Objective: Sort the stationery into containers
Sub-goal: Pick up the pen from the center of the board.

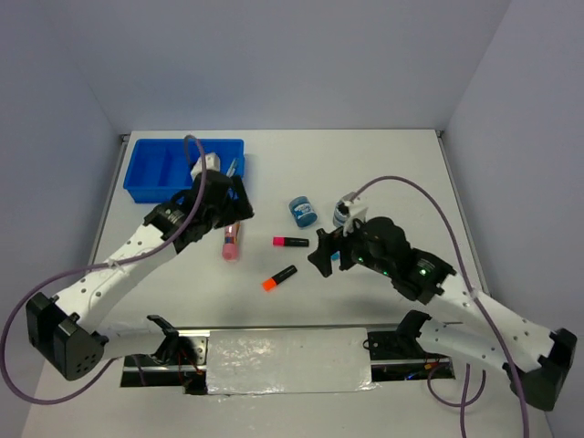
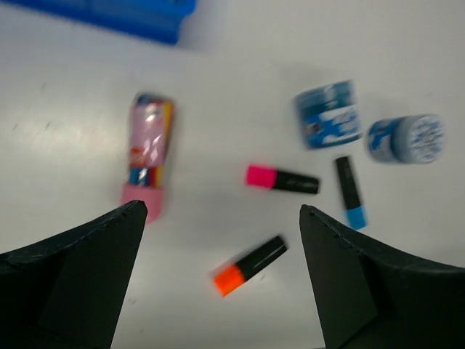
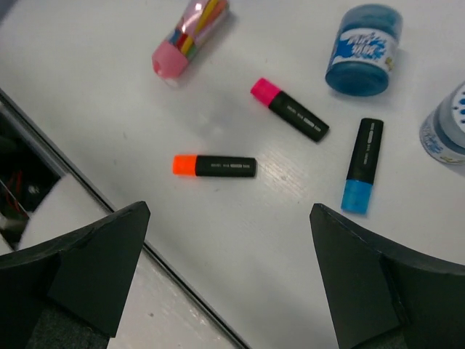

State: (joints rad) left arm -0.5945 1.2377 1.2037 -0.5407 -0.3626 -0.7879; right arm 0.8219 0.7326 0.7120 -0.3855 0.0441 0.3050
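I should hand over the orange-ended marker for sorting, so next I should grab it with my right gripper by its black body [image 1: 286, 273] [image 3: 227, 166], which leaves the orange end free.
The blue tray [image 1: 164, 170] stands at the back left; its edge shows in the left wrist view [image 2: 138, 18]. A pink tube [image 1: 232, 243] [image 2: 149, 156] [image 3: 190, 36], a pink-ended marker [image 1: 290, 242] [image 2: 282, 179] [image 3: 289, 109], an orange-ended marker [image 1: 280, 277] [image 2: 251, 265] [image 3: 214, 166], a blue-ended marker [image 2: 350, 193] [image 3: 361, 174] and two blue jars [image 1: 303, 212] [image 2: 405, 138] lie on the table. My left gripper [image 1: 239, 208] [image 2: 221, 211] is open and empty above the tube. My right gripper [image 1: 324, 251] [image 3: 229, 209] is open and empty above the markers.
A thin pen-like item [image 1: 232, 167] lies at the tray's right end. A foil-covered panel [image 1: 287, 360] and a dark slot [image 3: 43, 138] run along the table's near edge. Grey walls close in the back and both sides.
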